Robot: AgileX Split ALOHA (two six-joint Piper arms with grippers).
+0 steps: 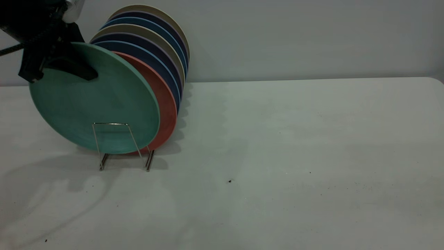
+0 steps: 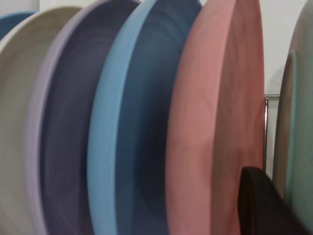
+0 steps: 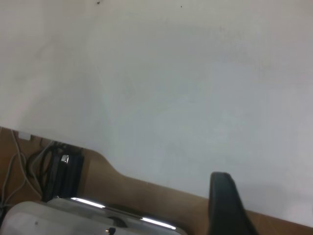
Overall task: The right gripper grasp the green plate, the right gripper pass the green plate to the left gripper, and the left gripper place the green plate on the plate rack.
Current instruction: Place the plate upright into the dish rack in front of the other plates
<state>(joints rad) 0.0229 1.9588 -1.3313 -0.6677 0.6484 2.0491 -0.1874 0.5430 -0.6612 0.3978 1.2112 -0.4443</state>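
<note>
The green plate's lower edge is down inside the rack (image 1: 111,124), behind the rack's front wire loop, so it is now time for my left gripper to open.
The green plate (image 1: 93,104) stands upright at the front of the plate rack (image 1: 111,124), behind its front wire loop and a little apart from the salmon-pink plate (image 1: 167,104). My left gripper (image 1: 88,73) is at the plate's upper left rim, shut on it, with one black finger across its front face. In the left wrist view the other finger (image 2: 261,205) sits between the pink plate (image 2: 220,122) and the green plate (image 2: 301,147). My right gripper (image 3: 226,205) shows only partly, in the right wrist view, above the table's edge; it is out of the exterior view.
Behind the pink plate the rack holds several dark blue and beige plates (image 1: 152,38). The white table (image 1: 295,156) stretches to the right. The right wrist view shows the table's edge, brown floor, cables (image 3: 49,171) and a white device (image 3: 58,218).
</note>
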